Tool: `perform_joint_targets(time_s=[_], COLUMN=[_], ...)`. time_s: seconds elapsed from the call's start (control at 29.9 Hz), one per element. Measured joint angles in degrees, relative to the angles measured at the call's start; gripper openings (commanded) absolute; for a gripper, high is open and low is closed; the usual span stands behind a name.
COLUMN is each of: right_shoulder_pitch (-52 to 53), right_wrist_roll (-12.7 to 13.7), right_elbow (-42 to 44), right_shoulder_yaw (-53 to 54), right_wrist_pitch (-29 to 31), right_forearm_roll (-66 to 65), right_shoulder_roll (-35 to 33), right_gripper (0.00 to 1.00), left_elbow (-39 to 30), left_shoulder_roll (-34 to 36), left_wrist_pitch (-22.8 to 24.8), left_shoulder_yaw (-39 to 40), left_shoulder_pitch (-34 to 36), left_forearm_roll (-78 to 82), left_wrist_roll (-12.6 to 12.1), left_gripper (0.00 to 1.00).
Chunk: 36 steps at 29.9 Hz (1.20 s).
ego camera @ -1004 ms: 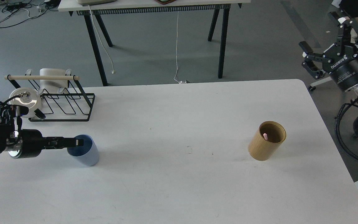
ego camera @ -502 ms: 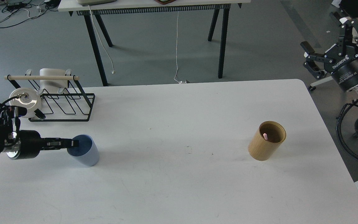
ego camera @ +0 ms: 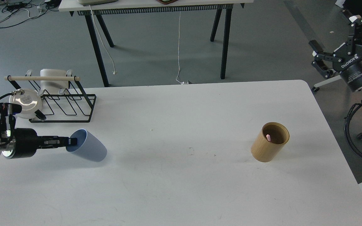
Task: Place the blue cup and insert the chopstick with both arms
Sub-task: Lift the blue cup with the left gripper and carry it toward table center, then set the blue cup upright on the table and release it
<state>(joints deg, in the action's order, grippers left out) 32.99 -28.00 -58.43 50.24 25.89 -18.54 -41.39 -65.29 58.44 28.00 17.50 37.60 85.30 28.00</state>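
Observation:
I will pinch the chopstick with my right gripper next, by its exposed pink tip (ego camera: 268, 137), since the wooden holder (ego camera: 268, 146) surrounds the rest of the chopstick.
The blue cup (ego camera: 90, 147) is at the table's left side, tilted so its mouth faces left toward my left arm. My left gripper (ego camera: 71, 142) comes in level from the left, shut on the cup's near rim with one finger inside the mouth. The tip of a pink chopstick (ego camera: 268, 137) shows inside the tan wooden holder (ego camera: 268, 146), which stands upright at the right of the table. My right gripper (ego camera: 338, 39) is open and empty, raised off the table beyond its far right corner.
A black wire rack (ego camera: 61, 100) with a pale wooden rod, a white dish and a round lid stands at the back left, close behind my left arm. The white table (ego camera: 181, 175) ends at the right near my right arm's cables. Another table stands behind.
The blue cup has tipped from upright to leaning, mouth toward the left, as my left gripper drew back left and slightly up. My right gripper has drifted slightly right.

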Motion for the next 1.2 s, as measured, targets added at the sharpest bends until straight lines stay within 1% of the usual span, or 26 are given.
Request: perform_joint_targets(time_s=[0.1,0.2,0.27,0.33,0.44,0.57,0.67,0.74,0.8,0.9,1.07,1.2], right_shoulder_pitch=[0.00,-0.07,-0.36,-0.57,-0.65,-1.05,-1.23,-1.31,-1.35,-1.50,-2.26,-2.54], right_wrist_roll=[0.00,0.00,0.00,0.00,0.00,0.00,0.00,0.00,0.00,0.00,0.00,0.00], right_elbow=[3.12,6.94,9.28,11.41,13.35,14.11,14.19,14.21,14.25,14.32,14.40,14.88], right_shoulder_yaw=[3.01,6.31,7.44,7.76,7.88,7.88,7.84,7.75,7.66,7.55,7.50,7.50], right_wrist_pitch=[-0.12,-0.15,-0.13,-0.08,-0.06,-0.09,-0.21,-0.24,-0.24,-0.24,-0.24,-0.24], right_forearm_roll=[0.06,0.47,1.78,3.09,4.11,4.35,4.38,4.36,4.32,4.31,4.30,4.30], right_shoulder_roll=[0.16,0.18,0.03,-0.39,-0.98,-1.12,-1.15,-1.15,-1.03,-0.83,-0.56,-0.47], right_gripper=[0.99,0.99,0.99,0.99,0.99,0.99,0.99,0.99,0.99,0.99,0.99,0.99], left_elbow=[-5.85,-10.11,-11.14,-10.73,-7.01,2.61,8.88,12.03,13.79,14.92,15.61,17.64], left_shoulder_roll=[1.84,1.39,-1.14,-4.98,-11.75,-24.79,-32.09,-35.47,-37.80,-39.45,-41.61,-44.09], left_wrist_pitch=[0.00,0.00,-0.01,0.00,0.00,0.00,0.00,0.00,0.00,0.00,0.00,0.00], left_shoulder_yaw=[2.19,2.96,2.85,1.97,-2.16,-10.40,-13.11,-13.67,-13.87,-13.91,-13.88,-13.79], left_shoulder_pitch=[2.20,7.87,11.74,14.97,20.23,26.63,28.04,28.08,28.02,27.35,26.36,25.18], left_forearm_roll=[-2.21,-3.44,-3.79,-3.64,-2.87,1.10,6.93,12.37,17.22,22.76,27.51,31.42], left_wrist_roll=[0.00,0.00,0.00,0.00,0.00,0.00,0.01,0.00,0.01,0.01,0.01,0.01], left_gripper=[0.01,0.01,0.01,0.01,0.01,0.01,0.01,0.01,0.01,0.01,0.01,0.02])
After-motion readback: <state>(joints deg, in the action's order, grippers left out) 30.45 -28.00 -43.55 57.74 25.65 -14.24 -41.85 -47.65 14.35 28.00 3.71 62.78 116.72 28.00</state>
